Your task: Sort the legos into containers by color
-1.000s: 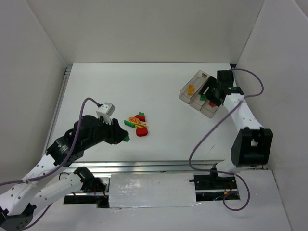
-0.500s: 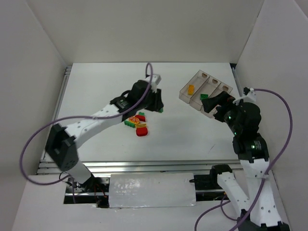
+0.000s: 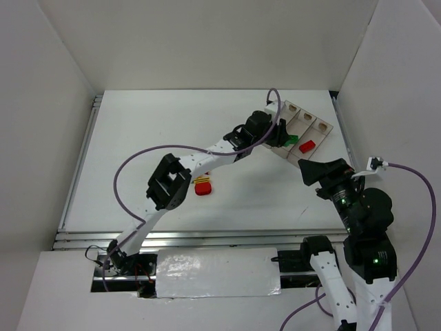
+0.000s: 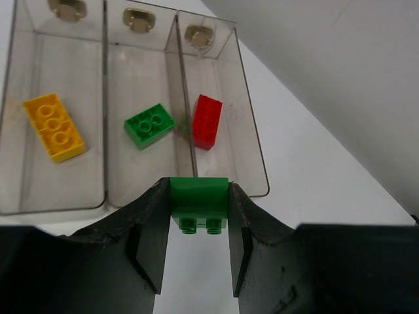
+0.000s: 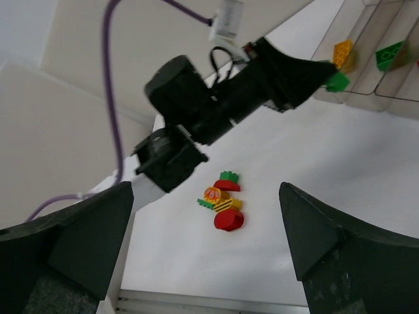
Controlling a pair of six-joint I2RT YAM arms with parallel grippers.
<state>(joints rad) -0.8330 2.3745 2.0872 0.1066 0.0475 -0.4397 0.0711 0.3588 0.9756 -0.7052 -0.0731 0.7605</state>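
Observation:
I should keep holding the green lego with my left gripper and move about 5 cm outward and about 3 cm down first, until the lego reaches the tray's middle section. The lego would end up outside the tray if I opened now at the tray's near edge.
My left gripper (image 4: 198,226) is shut on a small green lego (image 4: 198,203), studs facing the camera. It hovers at the near edge of the containers (image 4: 252,140), a smoky three-compartment tray. Inside lie a yellow lego (image 4: 54,126), a green lego (image 4: 150,125) and a red lego (image 4: 207,121), one per compartment. In the top view the left gripper (image 3: 279,136) reaches the tray (image 3: 303,114). The right gripper (image 3: 310,169) stands open and empty, pulled back from the tray. Several loose legos (image 5: 222,206) lie in a pile on the table, also visible as the pile (image 3: 202,186).
The left arm (image 3: 207,155) stretches diagonally across the table, over the pile's far side. White walls enclose the table at back and on both sides. A metal rail (image 3: 172,238) runs along the near edge.
The left arm swung from the pile across to the tray, carrying the green lego. The right arm drew back from the tray toward the near right, jaws opening, leaving a red lego in the tray.

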